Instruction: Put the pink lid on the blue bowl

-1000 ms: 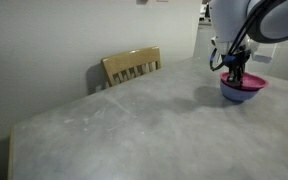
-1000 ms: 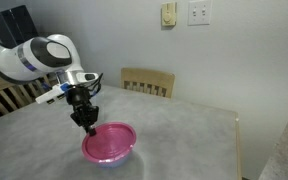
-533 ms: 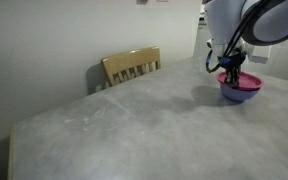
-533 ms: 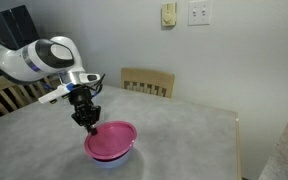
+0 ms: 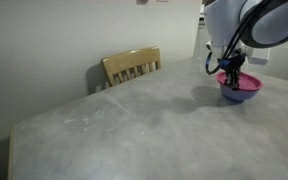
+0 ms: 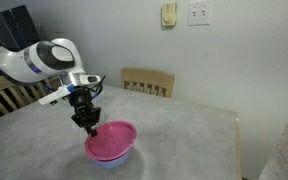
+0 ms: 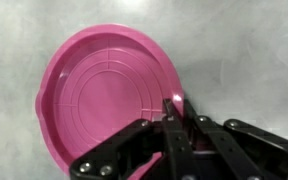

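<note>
The pink lid (image 6: 110, 141) lies on top of the blue bowl, whose side shows below the lid's edge. It is now time for my gripper to open.
The pink lid (image 7: 104, 95) is a flat round magenta disc. It lies on top of the blue bowl (image 6: 111, 160), whose blue side shows only below the lid's edge in both exterior views (image 5: 239, 96). My gripper (image 7: 179, 108) is shut on the lid's rim, one finger inside and one outside. In an exterior view the gripper (image 6: 88, 123) stands at the lid's (image 6: 110, 141) near-left edge. In the wrist view the bowl is hidden under the lid.
A grey stone-look table (image 6: 184, 140) carries the bowl. A wooden chair (image 6: 148, 81) stands behind the table's far edge, also seen in an exterior view (image 5: 131, 66). A second chair (image 6: 4, 92) stands by the robot's base.
The gripper and lid have shifted slightly to the right and down onto the bowl over the last second; since half a second ago almost nothing moved.
</note>
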Robot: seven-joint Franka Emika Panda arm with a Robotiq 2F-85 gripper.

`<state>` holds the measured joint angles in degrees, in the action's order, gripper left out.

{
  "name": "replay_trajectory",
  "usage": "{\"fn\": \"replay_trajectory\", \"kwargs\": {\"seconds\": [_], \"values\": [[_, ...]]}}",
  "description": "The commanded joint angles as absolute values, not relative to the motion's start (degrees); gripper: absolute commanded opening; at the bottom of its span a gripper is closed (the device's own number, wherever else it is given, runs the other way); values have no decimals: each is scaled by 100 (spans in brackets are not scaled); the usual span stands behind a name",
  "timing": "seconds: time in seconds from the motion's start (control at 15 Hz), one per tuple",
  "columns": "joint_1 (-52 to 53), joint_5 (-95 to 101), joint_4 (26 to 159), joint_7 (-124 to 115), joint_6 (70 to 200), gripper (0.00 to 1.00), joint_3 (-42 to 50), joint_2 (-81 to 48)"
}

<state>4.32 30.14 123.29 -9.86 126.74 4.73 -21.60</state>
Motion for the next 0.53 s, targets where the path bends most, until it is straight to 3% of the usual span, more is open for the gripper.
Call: {"fn": "replay_trajectory", "kwargs": {"seconds": [0.0,0.07,0.13,0.2,0.47], "values": [[419,2998,12303,-909,12540,3,467,-2165],[418,2999,12307,-915,12552,3,468,-2163],[417,2987,12316,-930,12557,36,466,-2145],[417,2986,12320,-942,12562,37,468,-2132],[406,2932,12419,-976,12562,64,462,-2009]]}}
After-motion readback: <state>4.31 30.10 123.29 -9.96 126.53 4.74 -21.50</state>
